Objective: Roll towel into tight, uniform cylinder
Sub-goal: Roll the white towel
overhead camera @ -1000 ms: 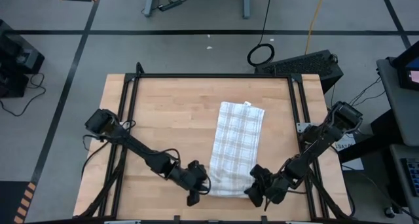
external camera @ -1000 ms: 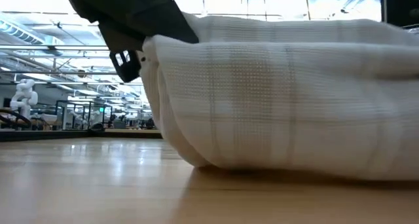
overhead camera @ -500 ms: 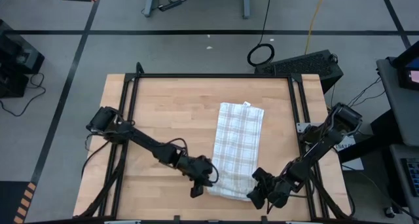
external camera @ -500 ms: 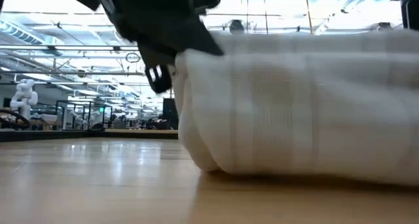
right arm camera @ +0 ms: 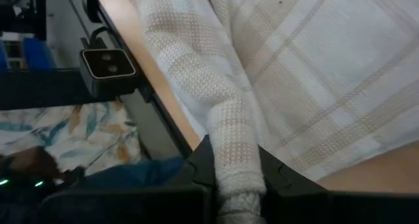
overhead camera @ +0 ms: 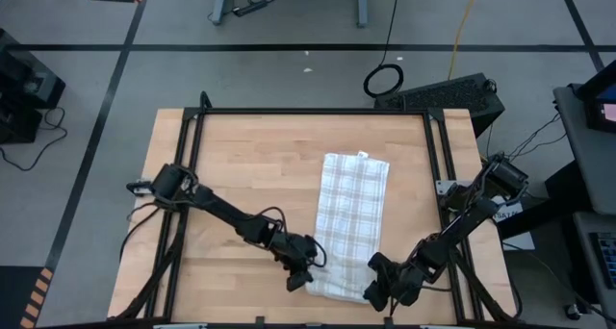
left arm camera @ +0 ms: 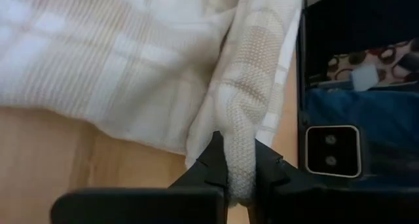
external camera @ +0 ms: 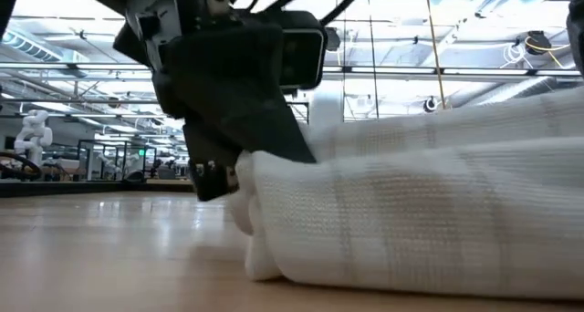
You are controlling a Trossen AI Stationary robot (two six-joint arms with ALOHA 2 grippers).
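The rolled edge (right arm camera: 232, 129) between the fingers of my right gripper is low against the flat checked towel. I should open my right gripper now, and the roll would rest there.
The white checked towel (overhead camera: 351, 214) lies as a long folded strip on the wooden table, running from far to near. Its near end (external camera: 411, 230) is bunched into a thick fold that rests on the wood. My left gripper (overhead camera: 308, 273) is shut on that fold's left end. My right gripper (overhead camera: 377, 289) is shut on its right end. In the low view the left gripper (external camera: 228, 171) sits at the bundle's upper left. A small tag (overhead camera: 364, 153) shows on the far edge. My left gripper pinches the left end of the rolled near edge (left arm camera: 237, 149) between its two fingers, several layers thick. It comes slanting down from the table's left. The bundle below rests on the wood. My right gripper pinches the right end of the same rolled edge (right arm camera: 230, 142) between its fingers, several layers. It slants down from the table's right. The cloth beyond it lies flat on the table.
A black frame rail (overhead camera: 313, 111) borders the tabletop. A small camera block (left arm camera: 330, 149) stands at the near edge, also seen as the camera block (right arm camera: 108, 65) in the right wrist view. Bare wood (overhead camera: 245, 165) lies left of the towel.
My left gripper has gone toward the table's right edge and down, rolling its wrist, and has carried the near-left corner with it. The near bundle now sits lower and narrower, with its left end drawn inward. The far part of the towel has stayed in place.
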